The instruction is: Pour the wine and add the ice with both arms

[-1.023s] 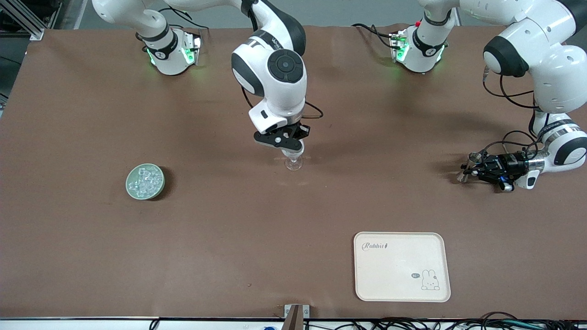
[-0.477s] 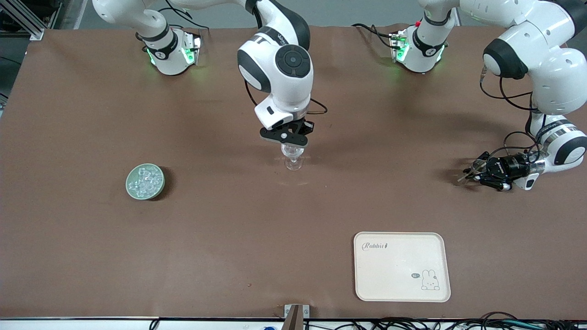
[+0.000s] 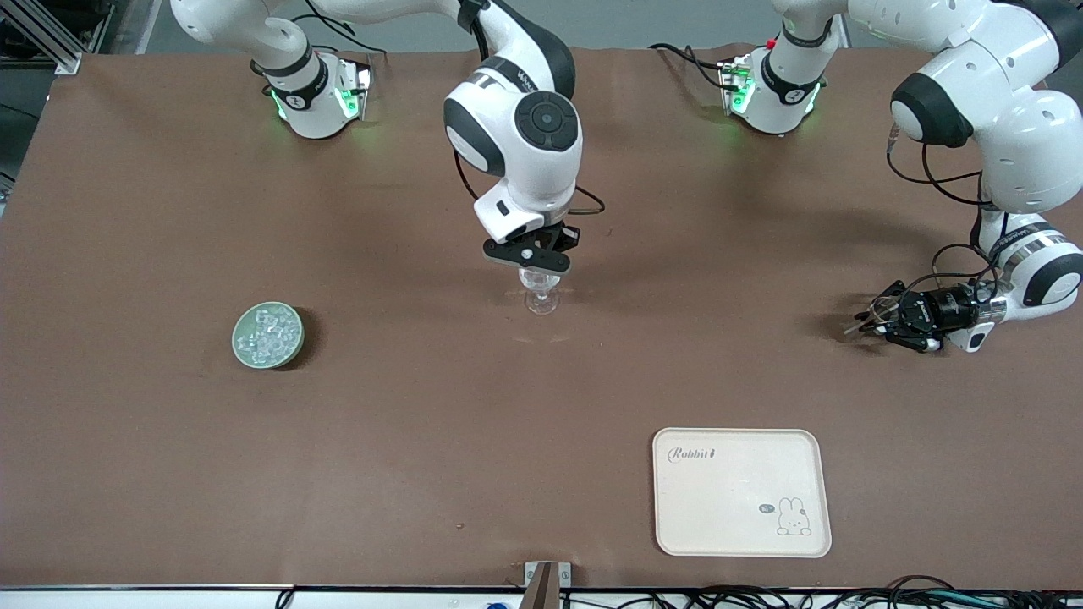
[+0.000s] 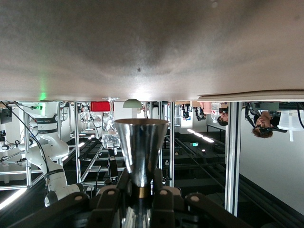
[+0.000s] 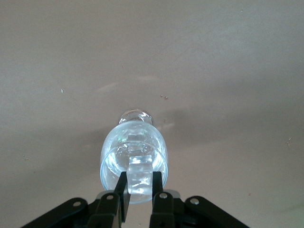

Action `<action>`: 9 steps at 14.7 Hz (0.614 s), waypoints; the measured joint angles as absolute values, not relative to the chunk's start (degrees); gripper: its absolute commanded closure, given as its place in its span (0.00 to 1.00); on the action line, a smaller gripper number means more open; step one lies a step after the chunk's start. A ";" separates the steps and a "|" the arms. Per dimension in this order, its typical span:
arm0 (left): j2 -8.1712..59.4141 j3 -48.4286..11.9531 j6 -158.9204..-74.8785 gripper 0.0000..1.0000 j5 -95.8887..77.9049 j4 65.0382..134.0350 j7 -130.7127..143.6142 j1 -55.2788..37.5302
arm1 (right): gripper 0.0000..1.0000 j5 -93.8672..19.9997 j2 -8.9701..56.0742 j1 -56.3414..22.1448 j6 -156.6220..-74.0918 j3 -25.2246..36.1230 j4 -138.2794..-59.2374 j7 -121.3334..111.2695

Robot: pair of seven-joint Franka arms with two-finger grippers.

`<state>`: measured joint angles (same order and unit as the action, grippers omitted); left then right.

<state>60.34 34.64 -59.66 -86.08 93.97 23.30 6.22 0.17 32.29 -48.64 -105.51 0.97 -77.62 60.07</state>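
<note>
In the right wrist view, the ice cube (image 5: 140,176) sits inside the rim of the stemmed glass, so it is time for my right gripper to open now.
The clear stemmed glass (image 3: 541,296) stands mid-table. My right gripper (image 3: 535,269) hangs just over its mouth, shut on a clear ice cube (image 5: 140,176); the glass (image 5: 134,149) shows right below it in the right wrist view. A pale green round dish (image 3: 268,336) holding several ice cubes sits toward the right arm's end. My left gripper (image 3: 871,321) lies low over the table at the left arm's end, turned sideways and shut on the shiny metal jigger (image 4: 141,149). No wine shows.
A cream tray (image 3: 740,491) with a rabbit print lies near the front camera's edge, toward the left arm's end. The brown mat (image 3: 423,423) covers the table. Cables run along the front edge.
My right gripper has moved with the ice cube to sit directly over the glass's mouth. My left gripper has shifted slightly with the jigger.
</note>
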 measured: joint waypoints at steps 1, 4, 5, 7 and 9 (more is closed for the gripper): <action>60.43 34.63 -59.50 0.92 -86.29 93.78 23.30 6.28 | 0.85 0.17 32.29 -48.65 -105.51 0.97 -77.62 60.07; 60.77 33.87 -59.44 0.93 -90.06 92.26 26.14 6.31 | 0.60 0.18 32.29 -48.66 -105.51 0.98 -77.61 60.07; 60.81 33.38 -59.48 0.94 -91.66 91.24 28.30 6.27 | 0.52 0.18 32.29 -48.66 -105.51 0.98 -77.61 60.07; 60.82 32.28 -60.31 0.94 -93.45 88.71 31.82 6.18 | 0.44 0.18 32.29 -48.66 -105.51 1.01 -77.58 60.07; 60.82 30.49 -62.26 0.94 -95.50 86.88 35.68 6.04 | 0.41 0.18 32.29 -48.66 -105.51 1.04 -77.51 60.07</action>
<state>60.82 30.49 -62.26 -95.50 86.88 35.68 6.04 0.18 32.29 -48.66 -105.51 1.04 -77.51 60.07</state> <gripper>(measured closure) 0.789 0.502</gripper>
